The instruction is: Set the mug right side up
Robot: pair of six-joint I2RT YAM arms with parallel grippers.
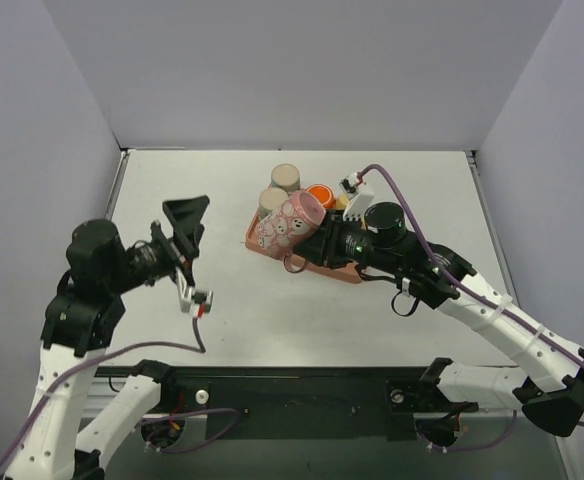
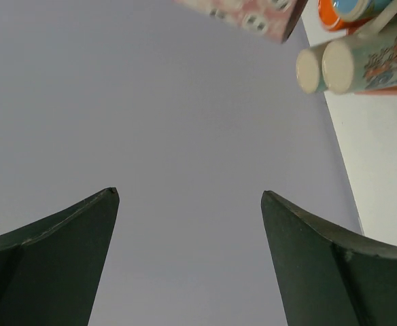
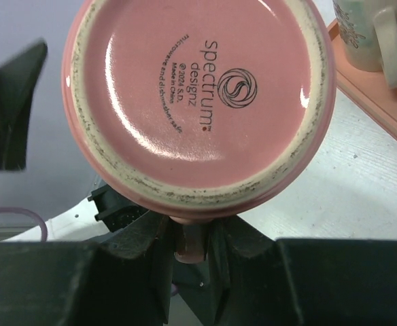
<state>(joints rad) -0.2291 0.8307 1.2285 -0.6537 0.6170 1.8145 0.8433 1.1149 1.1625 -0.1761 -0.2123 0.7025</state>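
My left gripper needs to reach for and grab the pink mug's rim (image 1: 267,240) (image 2: 291,26), opposite the mug's base. The mug's base then stays free, so the mug can be set upright.
The pink mug (image 1: 289,224) with white cartoon prints lies tilted on its side in the air above the left end of the orange tray (image 1: 344,272). Its pink base (image 3: 198,95) fills the right wrist view and faces that camera. My right gripper (image 1: 312,256) is shut on the mug's handle (image 3: 189,243), which sits pinched between the fingers. My left gripper (image 1: 186,222) is open and empty, raised over the left part of the table, apart from the mug. A corner of the mug shows at the top of the left wrist view (image 2: 246,15).
The orange tray holds two upside-down mugs with beige bases (image 1: 285,178), an orange cup (image 1: 321,193) and a yellow cup (image 1: 357,205) behind the pink mug. The cups also show in the left wrist view (image 2: 344,64). Grey walls enclose the white table (image 1: 232,300).
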